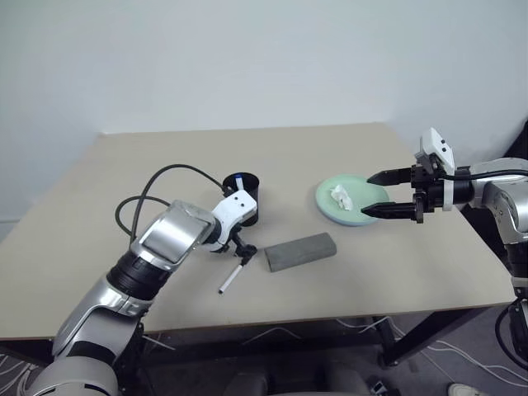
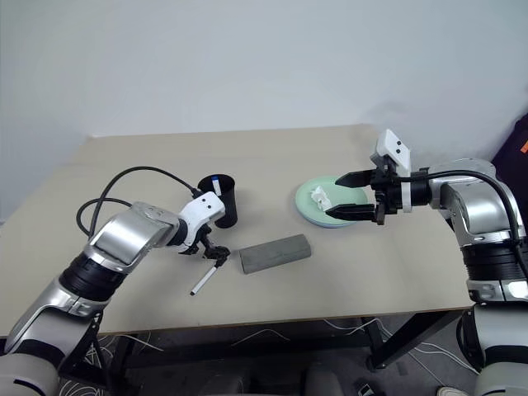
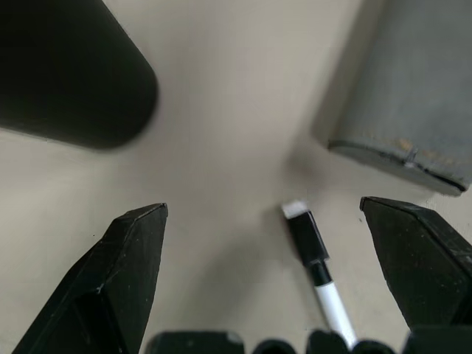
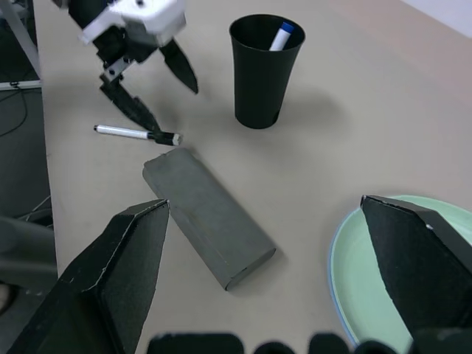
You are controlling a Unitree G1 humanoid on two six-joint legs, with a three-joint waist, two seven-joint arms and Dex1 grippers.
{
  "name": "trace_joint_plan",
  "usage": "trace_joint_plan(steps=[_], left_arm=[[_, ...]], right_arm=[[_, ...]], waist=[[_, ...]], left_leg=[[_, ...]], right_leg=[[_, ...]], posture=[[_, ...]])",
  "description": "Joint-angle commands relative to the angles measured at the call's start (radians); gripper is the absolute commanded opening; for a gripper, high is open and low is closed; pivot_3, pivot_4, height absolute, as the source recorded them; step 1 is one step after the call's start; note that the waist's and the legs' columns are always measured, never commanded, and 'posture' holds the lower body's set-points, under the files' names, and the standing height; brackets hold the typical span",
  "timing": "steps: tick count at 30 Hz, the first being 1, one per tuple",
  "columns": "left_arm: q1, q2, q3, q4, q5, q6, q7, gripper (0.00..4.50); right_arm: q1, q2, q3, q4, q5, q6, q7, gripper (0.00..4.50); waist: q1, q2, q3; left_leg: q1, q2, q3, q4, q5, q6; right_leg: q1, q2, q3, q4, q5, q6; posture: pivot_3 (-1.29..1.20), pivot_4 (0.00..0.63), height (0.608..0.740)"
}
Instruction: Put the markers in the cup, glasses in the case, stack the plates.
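Note:
My left fingers are above the black cap and would miss it if they closed now, so my left gripper should go lower first, then close on the cap.
The black cup [image 1: 242,198] stands mid-table with a blue-capped marker [image 4: 281,35] inside it. A black-capped marker [image 1: 232,276] lies flat on the table between the cup and the front edge. My left gripper [image 1: 243,252] points down just above its capped end [image 3: 308,237], open and holding nothing. The grey case [image 1: 300,251] lies shut to the right of that marker. The glasses are out of view. A mint green plate [image 1: 363,216] carries a crumpled white tissue [image 1: 341,196]. My right gripper [image 1: 368,195] hovers open over the plate's right side, empty.
The beige table [image 1: 165,165] has open room behind and to the left of the cup. A black cable [image 1: 148,194] loops from my left forearm. The plate sits near the table's right edge, and the marker lies near the front edge.

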Motion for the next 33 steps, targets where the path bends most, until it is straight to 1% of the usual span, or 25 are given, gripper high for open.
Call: trace_joint_plan(steps=[1,6,10,12,14,15,16,21,24,30,33], left_arm=[[-0.032,-0.025,-0.028,0.0,0.007,0.09,0.049,4.45],[-0.024,-0.056,-0.052,0.005,-0.003,0.147,0.096,4.45],[-0.018,-0.067,-0.06,0.019,-0.01,0.152,0.122,4.45],[-0.016,-0.072,-0.062,0.036,-0.014,0.149,0.129,4.08],[-0.015,-0.072,-0.063,0.046,-0.019,0.149,0.133,3.56],[-0.014,-0.073,-0.064,0.05,-0.02,0.151,0.136,3.14],[-0.014,-0.072,-0.068,0.053,-0.021,0.153,0.137,2.85],[-0.007,-0.07,-0.077,0.063,-0.028,0.162,0.148,1.11],[-0.002,-0.067,-0.081,0.07,-0.031,0.159,0.153,0.14],[0.017,-0.052,-0.086,0.078,-0.025,0.118,0.163,0.12],[0.038,-0.032,-0.015,0.054,-0.038,0.046,0.146,0.12]], right_arm=[[-0.028,-0.003,-0.021,-0.011,0.004,-0.017,-0.008,4.5],[-0.024,-0.002,-0.022,-0.013,0.004,-0.018,-0.014,4.5],[-0.023,-0.001,-0.022,-0.013,0.005,-0.019,-0.02,4.5],[-0.024,0.0,-0.022,-0.013,0.004,-0.02,-0.023,4.5],[-0.025,0.001,-0.021,-0.013,0.003,-0.021,-0.025,4.5],[-0.025,0.001,-0.021,-0.013,0.004,-0.022,-0.026,4.5],[-0.024,0.002,-0.02,-0.013,0.003,-0.023,-0.027,4.5],[-0.024,0.004,-0.02,-0.011,0.003,-0.028,-0.03,4.5],[-0.024,0.004,-0.02,-0.01,0.002,-0.031,-0.032,4.5],[-0.022,0.006,-0.019,-0.013,0.004,-0.033,-0.037,4.5],[-0.02,0.005,-0.02,-0.013,0.002,-0.036,-0.037,4.5]], waist=[[0.0,0.0,0.0],[0.0,0.0,0.0],[0.001,0.0,0.0],[0.001,0.0,0.0],[0.001,0.0,0.0],[0.001,0.0,0.0],[0.0,0.0,0.0],[-0.001,0.0,0.0],[-0.001,0.0,0.0],[-0.001,0.0,0.0],[-0.001,0.0,0.0]], left_leg=[[0.0,0.0,0.0,0.0,0.0,0.0],[0.0,0.0,0.0,0.0,0.0,0.0],[0.0,0.0,-0.001,0.0,0.0,0.0],[0.0,0.0,-0.001,0.0,-0.001,-0.001],[0.0,0.0,-0.001,0.0,-0.001,-0.002],[0.001,0.0,-0.001,0.0,-0.002,-0.003],[0.001,0.0,0.0,0.001,-0.002,-0.004],[0.002,0.0,0.0,0.001,-0.002,-0.004],[0.003,0.0,0.0,0.001,-0.002,-0.004],[0.003,0.001,0.0,0.0,-0.002,-0.004],[0.003,0.001,0.0,0.0,-0.002,-0.004]], right_leg=[[0.0,0.0,0.0,0.0,0.0,0.0],[0.0,0.0,0.0,0.0,0.0,0.0],[0.0,0.0,0.0,0.0,0.0,0.0],[0.0,0.0,0.0,0.0,0.0,0.0],[0.001,-0.001,0.0,0.0,-0.001,-0.002],[0.001,-0.001,0.0,0.0,-0.001,-0.002],[0.001,-0.001,0.0,0.0,-0.001,-0.002],[0.001,0.0,0.0,0.001,-0.001,-0.002],[0.001,0.0,-0.001,0.001,-0.001,-0.002],[0.001,0.001,-0.002,0.001,-0.001,-0.002],[0.001,0.0,-0.002,0.001,-0.001,-0.002]], posture=[[0.0,0.0,0.727],[0.0,0.0,0.727],[0.0,0.0,0.727],[0.0,0.0,0.727],[0.0,0.0,0.727],[0.0,0.0,0.727],[0.0,0.0,0.727],[0.0,0.0,0.727],[0.0,0.0,0.727],[0.0,0.0,0.727],[0.0,0.0,0.727]])
